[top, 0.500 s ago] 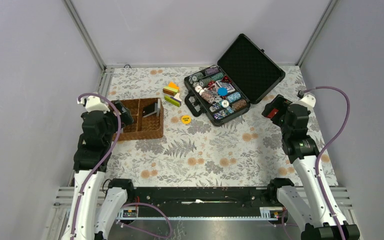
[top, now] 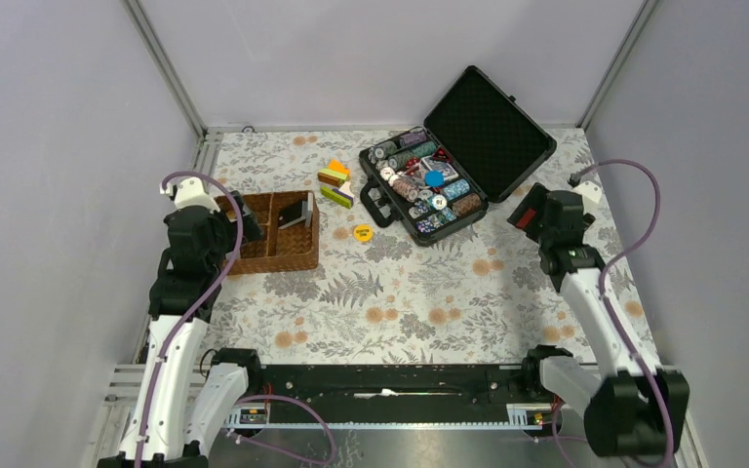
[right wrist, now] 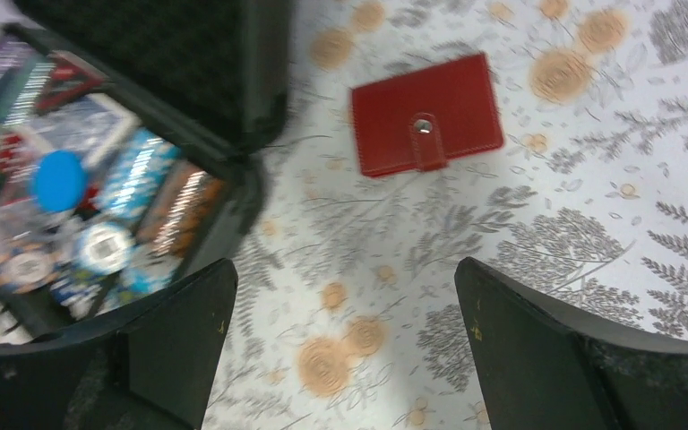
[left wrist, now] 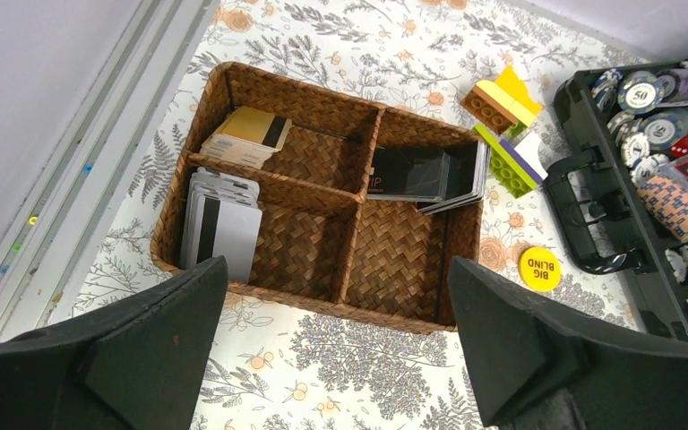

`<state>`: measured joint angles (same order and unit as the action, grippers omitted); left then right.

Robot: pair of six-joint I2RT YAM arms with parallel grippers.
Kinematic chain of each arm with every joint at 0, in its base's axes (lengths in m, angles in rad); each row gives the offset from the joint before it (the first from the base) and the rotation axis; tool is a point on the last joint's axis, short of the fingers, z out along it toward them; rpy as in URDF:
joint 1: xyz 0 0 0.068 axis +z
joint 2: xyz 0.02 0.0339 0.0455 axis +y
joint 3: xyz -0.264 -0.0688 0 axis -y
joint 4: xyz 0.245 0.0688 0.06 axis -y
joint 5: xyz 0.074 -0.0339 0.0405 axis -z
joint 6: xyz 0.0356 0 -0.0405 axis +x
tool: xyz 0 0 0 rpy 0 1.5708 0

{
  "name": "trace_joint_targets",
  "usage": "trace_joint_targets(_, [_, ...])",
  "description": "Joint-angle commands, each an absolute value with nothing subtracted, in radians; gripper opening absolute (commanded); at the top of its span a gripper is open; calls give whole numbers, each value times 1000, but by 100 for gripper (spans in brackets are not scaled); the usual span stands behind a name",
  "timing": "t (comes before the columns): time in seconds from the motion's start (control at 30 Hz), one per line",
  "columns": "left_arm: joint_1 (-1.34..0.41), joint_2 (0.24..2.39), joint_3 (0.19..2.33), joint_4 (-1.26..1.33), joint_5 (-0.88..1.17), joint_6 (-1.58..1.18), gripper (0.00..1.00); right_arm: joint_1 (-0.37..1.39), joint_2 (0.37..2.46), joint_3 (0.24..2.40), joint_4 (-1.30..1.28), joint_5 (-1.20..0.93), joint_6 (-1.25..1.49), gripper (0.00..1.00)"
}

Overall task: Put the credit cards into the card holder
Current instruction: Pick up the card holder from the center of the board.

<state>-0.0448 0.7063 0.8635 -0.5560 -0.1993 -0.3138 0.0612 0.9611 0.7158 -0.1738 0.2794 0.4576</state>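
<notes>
I should grip the card holder by its short edge (right wrist: 491, 97) with my right gripper and leave the snapped strap (right wrist: 428, 148) free. Then the card holder still needs to be opened before the credit cards can go in.
The credit cards lie in a brown wicker basket (left wrist: 394, 315): a whitish stack (left wrist: 219, 228) at the near left, a tan stack (left wrist: 249, 136) behind it, and dark cards (left wrist: 417, 175) leaning in the right compartment. My left gripper (left wrist: 340, 349) is open and empty, above the table just in front of the basket (top: 273, 258). The card holder (right wrist: 427, 114), a red wallet, lies closed and snapped on the table beside the black case. My right gripper (right wrist: 345, 349) is open and empty, above the table short of the wallet. In the top view the right gripper (top: 530, 210) hides most of the wallet.
The open black case (top: 488, 122) holds poker chips (right wrist: 98, 242) and stands at the back right. Coloured blocks (top: 336, 183) and a yellow chip (top: 362, 232) lie between the basket and the case. Grey walls close in on both sides.
My right arm has moved down and its wrist has turned; its view is blurred by motion. My left arm has shifted slightly right, toward the basket. Both grippers stay open.
</notes>
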Motion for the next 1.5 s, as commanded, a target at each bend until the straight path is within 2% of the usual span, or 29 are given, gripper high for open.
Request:
trace_joint_targets(0.0, [-40, 724, 876, -480, -207, -295, 99, -53, 1132, 742, -93, 295, 497, 99])
trace_joint_targets(0.13, [-39, 711, 843, -462, -173, -306, 99, -174, 1305, 768, -36, 204, 541, 99])
trace_joint_targets(0.3, [-37, 707, 825, -446, -118, -329, 99, -197, 1481, 888, -75, 271, 489, 99])
trace_joint_targets(0.43, [-27, 709, 827, -446, -100, -331, 99, -239, 1631, 1014, -136, 207, 467, 99])
trace_joint_targets(0.67, [-19, 689, 812, -445, -82, -334, 99, -295, 1831, 1185, -229, 24, 430, 87])
trace_joint_targets(0.83, [-16, 684, 812, -445, -67, -331, 99, -311, 1875, 1198, -232, 5, 416, 85])
trace_joint_targets(0.93, [-13, 689, 813, -445, -57, -331, 99, -317, 1895, 1197, -232, -77, 416, 81])
trace_joint_targets(1.17, [-9, 684, 811, -446, -49, -333, 99, -318, 1892, 1163, -220, -133, 430, 60])
trace_joint_targets(1.27, [-7, 683, 811, -446, -49, -333, 99, -318, 1887, 1143, -204, -152, 442, 45])
trace_joint_targets(1.47, [-5, 684, 810, -446, -45, -336, 99, -317, 1867, 1095, -160, -185, 471, 23])
